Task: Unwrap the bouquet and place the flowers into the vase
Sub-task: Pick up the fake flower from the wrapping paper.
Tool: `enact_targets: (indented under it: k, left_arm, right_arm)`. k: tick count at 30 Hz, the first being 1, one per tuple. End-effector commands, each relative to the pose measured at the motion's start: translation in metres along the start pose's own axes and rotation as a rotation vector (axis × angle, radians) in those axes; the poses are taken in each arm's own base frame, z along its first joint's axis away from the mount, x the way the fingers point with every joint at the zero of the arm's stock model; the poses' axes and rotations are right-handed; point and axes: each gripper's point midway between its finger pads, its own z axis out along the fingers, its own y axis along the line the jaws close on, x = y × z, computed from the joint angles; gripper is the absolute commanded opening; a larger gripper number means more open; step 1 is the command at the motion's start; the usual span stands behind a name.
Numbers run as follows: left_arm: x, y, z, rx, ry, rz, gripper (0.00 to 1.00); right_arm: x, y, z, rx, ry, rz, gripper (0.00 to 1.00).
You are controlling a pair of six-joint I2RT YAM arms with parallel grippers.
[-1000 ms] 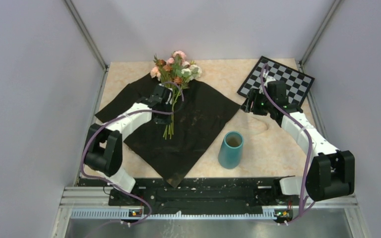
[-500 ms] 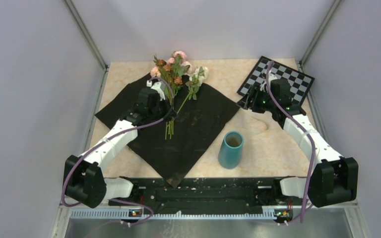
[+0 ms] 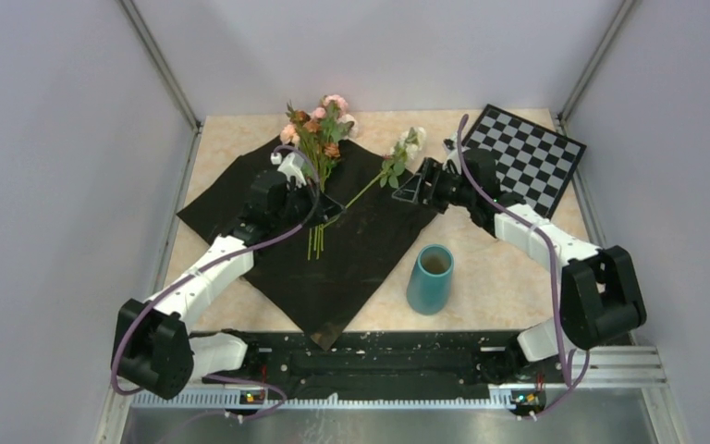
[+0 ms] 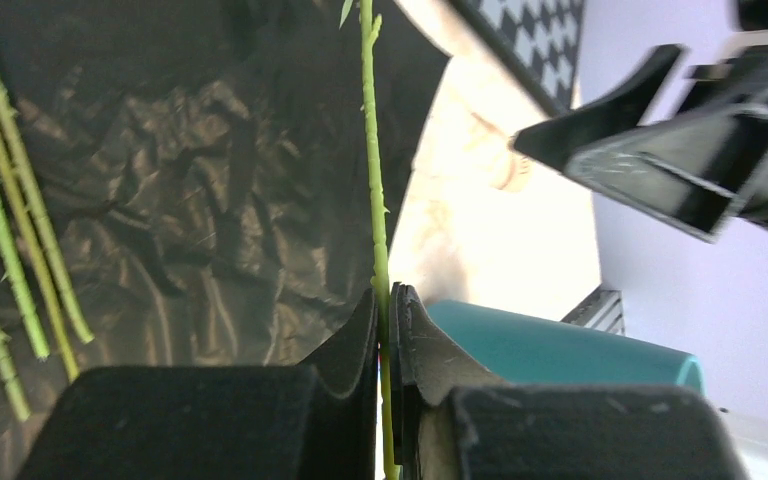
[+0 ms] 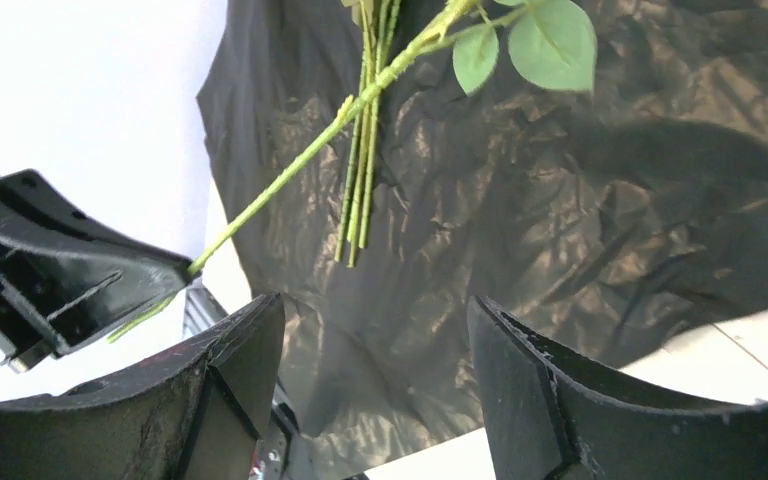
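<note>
The right gripper grabs the rose by its stem near the leaves next, so the rose's bare end stays free to enter the vase (image 3: 430, 277).
The bouquet lies unwrapped: its black paper (image 3: 351, 250) is spread flat, with the remaining flowers (image 3: 319, 129) lying on its far edge. My left gripper (image 3: 329, 211) is shut on the lower stem of one cream rose (image 3: 413, 139), held up off the paper and slanting right. In the left wrist view the thin green stem (image 4: 374, 190) runs up from between the closed jaws (image 4: 388, 312). My right gripper (image 3: 405, 192) stands open just right of that rose, with nothing between its fingers (image 5: 375, 350). The teal vase (image 3: 430, 277) stands upright on the table, right of the paper.
A black-and-white checkerboard (image 3: 527, 153) lies at the back right. Loose stems (image 5: 360, 190) rest on the crinkled paper (image 5: 580, 200) below the held rose. Pale grey walls and metal rails enclose the table on three sides.
My left gripper pulled the cream rose out of the bunch and swung its head rightward. My right arm moved left from the checkerboard to the rose, its jaws spreading wider.
</note>
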Motion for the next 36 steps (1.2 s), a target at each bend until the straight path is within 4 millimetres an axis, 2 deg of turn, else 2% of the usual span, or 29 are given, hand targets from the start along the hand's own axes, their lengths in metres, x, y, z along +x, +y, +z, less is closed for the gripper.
enact_targets:
  k: [1,8,14,18,31,36]
  left_arm:
    - [-0.023,-0.041,-0.016,0.173,-0.105,0.053,0.00]
    - [-0.016,-0.048,-0.025,0.226,-0.106,0.037,0.00]
    - [-0.010,-0.052,-0.025,0.270,-0.087,0.006,0.00]
    - [-0.008,-0.054,-0.025,0.284,-0.082,0.006,0.00]
    - [0.002,-0.051,-0.028,0.293,-0.054,0.037,0.00]
    - [0.011,-0.049,-0.029,0.300,-0.024,0.058,0.00]
  right_arm:
    - [-0.036,0.041,0.013,-0.141,-0.101,0.055,0.69]
    - [-0.046,0.039,0.029,-0.149,-0.136,0.138,0.68]
    - [-0.040,0.024,0.048,-0.120,-0.117,0.188,0.65]
    - [-0.040,0.021,0.056,-0.123,-0.113,0.205,0.63]
    - [-0.065,0.017,0.068,-0.096,-0.198,0.222,0.56]
    - [-0.075,0.024,0.068,-0.130,-0.233,0.242,0.45]
